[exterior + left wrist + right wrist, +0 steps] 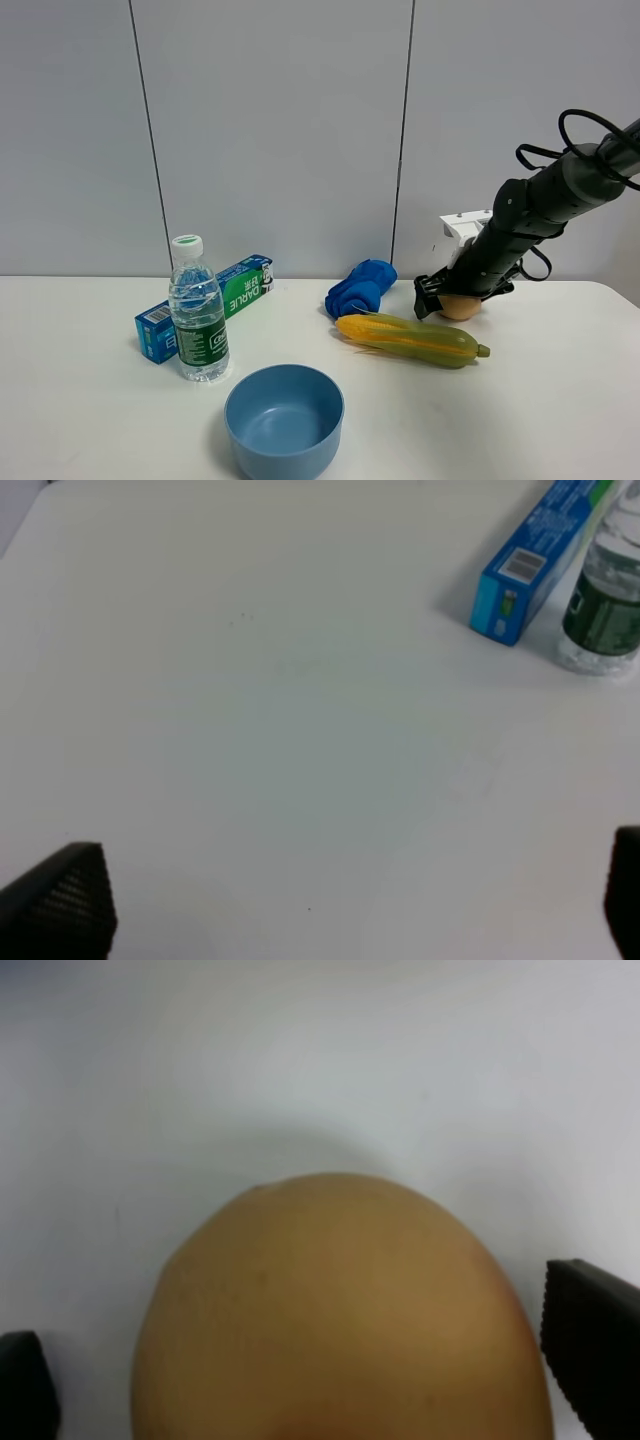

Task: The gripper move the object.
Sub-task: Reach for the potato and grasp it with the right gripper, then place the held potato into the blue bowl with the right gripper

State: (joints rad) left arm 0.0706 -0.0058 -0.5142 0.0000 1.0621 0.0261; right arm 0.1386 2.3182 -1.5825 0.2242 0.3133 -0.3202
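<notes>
Next, my right gripper grabs the tan-orange potato around its rounded body (460, 306), to move the potato to the blue bowl (284, 420).
A round tan-orange potato (461, 307) lies on the white table (560, 400) at the right, behind the tip of a toy corn cob (410, 340). My right gripper (452, 296) is lowered over the potato. In the right wrist view the potato (340, 1320) fills most of the space between the two dark fingertips (590, 1345). The jaws stand open on either side of it, with a gap showing on one side. My left gripper (330, 900) is open and empty over bare table. It is out of the exterior view.
A blue bowl (285, 418) stands at the front centre. A water bottle (198, 312) and a blue-green toothpaste box (215, 303) are at the left, and both show in the left wrist view (600, 610), (535, 565). A blue cloth (360, 287) lies behind the corn.
</notes>
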